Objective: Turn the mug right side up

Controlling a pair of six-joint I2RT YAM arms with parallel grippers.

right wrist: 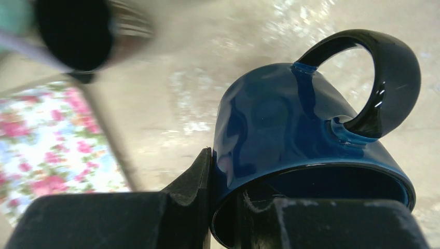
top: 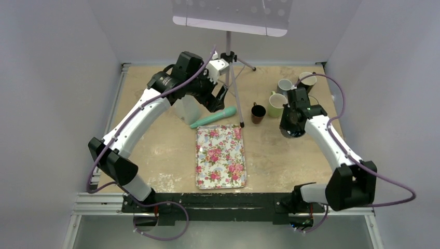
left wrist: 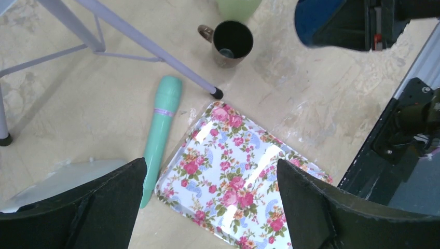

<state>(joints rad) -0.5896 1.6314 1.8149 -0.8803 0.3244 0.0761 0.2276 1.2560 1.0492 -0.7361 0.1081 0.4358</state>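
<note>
The mug's base still hangs above the table and the mug would drop if I opened now, so my right gripper lowers the mug first.
The mug (right wrist: 280,119) is dark blue with a black handle at its upper right. Its mouth faces the wrist camera and its base points away. My right gripper (right wrist: 228,176) is shut on the mug's rim wall, with one finger outside and one inside. In the top view the right gripper (top: 293,122) holds the mug (top: 293,133) at the right of the table, and I cannot tell whether the mug touches it. The mug also shows in the left wrist view (left wrist: 316,21). My left gripper (left wrist: 210,168) is open and empty, hovering at the back left of the tray (top: 217,99).
A floral tray (top: 220,155) lies at the centre. A teal cylinder (top: 212,118) lies behind it, beside a clear container (top: 187,109) and a tripod stand (top: 228,57). A brown mug (top: 258,112), a green mug (top: 276,104) and two more mugs (top: 284,85) stand upright at the back right.
</note>
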